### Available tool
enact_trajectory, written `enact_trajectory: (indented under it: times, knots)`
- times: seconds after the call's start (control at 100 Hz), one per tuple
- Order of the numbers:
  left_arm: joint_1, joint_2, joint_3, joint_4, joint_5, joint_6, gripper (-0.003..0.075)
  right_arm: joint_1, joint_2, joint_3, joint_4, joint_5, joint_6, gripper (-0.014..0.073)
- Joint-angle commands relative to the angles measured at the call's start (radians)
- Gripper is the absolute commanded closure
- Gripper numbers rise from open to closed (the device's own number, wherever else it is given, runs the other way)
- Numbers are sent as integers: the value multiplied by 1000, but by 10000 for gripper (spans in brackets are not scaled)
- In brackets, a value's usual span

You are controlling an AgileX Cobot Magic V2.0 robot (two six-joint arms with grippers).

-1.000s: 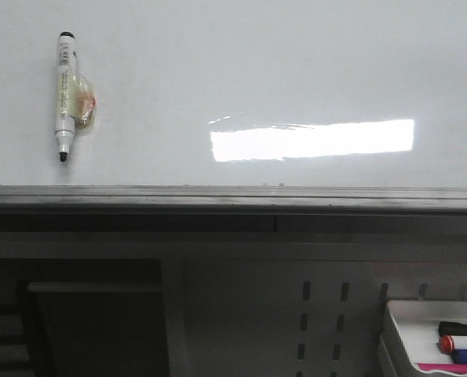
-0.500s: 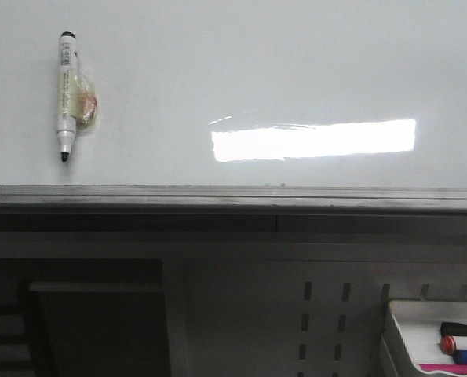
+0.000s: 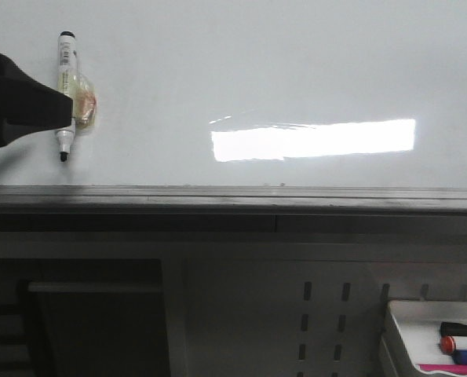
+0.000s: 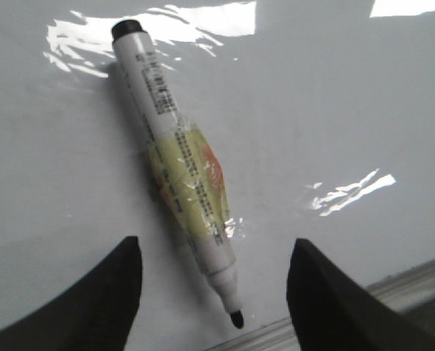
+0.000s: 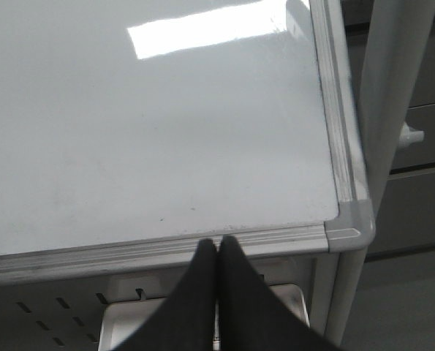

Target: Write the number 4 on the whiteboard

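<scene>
The marker's white tip end (image 3: 65, 140) is below the fingers of my left gripper, and their shadow is apart on the whiteboard. My left gripper should go down to the marker before it closes.
The whiteboard (image 3: 296, 71) fills the upper half of the front view, glossy white with a bright rectangular reflection and a grey metal edge; no number 4 shows on it. A white marker (image 3: 65, 86) with a black tip, wrapped in yellowish tape, lies on the board at the left, tip toward the near edge. My left gripper (image 4: 213, 285) is open, its fingers on either side of the marker's (image 4: 177, 168) tip end, not touching it. A dark part of the left arm (image 3: 17, 98) enters the front view at the left. My right gripper (image 5: 218, 252) is shut and empty over the board's near right edge (image 5: 166, 248).
A small white tray (image 3: 437, 338) with black, red and blue markers sits below the board at the lower right. Under the board's grey ledge is a perforated metal panel (image 3: 319, 314). A grey frame post (image 5: 392, 88) stands beside the board's right corner.
The left arm has come into the front view from the left and now reaches beside the marker. The marker and board have not moved.
</scene>
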State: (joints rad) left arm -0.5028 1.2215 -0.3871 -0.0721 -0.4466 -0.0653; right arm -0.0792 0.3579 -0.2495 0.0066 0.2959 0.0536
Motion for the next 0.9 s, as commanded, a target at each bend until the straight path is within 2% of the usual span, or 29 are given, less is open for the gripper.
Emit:
enact_trajectory:
  times: [0.0, 0.11, 0.16, 0.23, 0.28, 0.32, 0.42, 0.54, 0.71, 0.8, 0.89]
  knots:
    - [-7, 34, -47, -34, -101, -10, 317, -4, 13, -35, 0, -76, -5, 658]
    - [-7, 100, -60, -44, -120, -10, 325, -4, 13, -35, 14, -85, -5, 658]
    - [-7, 121, -60, -76, -137, -10, 364, -4, 13, -35, 24, -85, -5, 658]
    - [-7, 141, -60, -130, -141, -10, 504, -4, 13, -35, 31, -85, -5, 658]
    - [-7, 143, -60, -132, -141, -10, 658, -4, 13, -40, 39, -75, -5, 658]
    - [-7, 143, -60, -126, -141, -10, 742, 0, 13, -45, 41, -56, -5, 658]
    - [-7, 132, -60, -89, -142, -10, 741, 44, 16, -72, 43, -12, -17, 658]
    - [-7, 79, -38, 67, -134, -10, 741, 167, 45, -121, 62, 59, -78, 658]
    - [-7, -74, 26, 463, -137, -10, 740, 437, 146, -199, 117, 80, -203, 658]
    - [-7, -159, 69, 713, -169, -10, 740, 604, 221, -249, 117, 71, -205, 658]
    - [-7, -222, 102, 873, -228, -10, 741, 761, 299, -300, 115, 58, -205, 644]
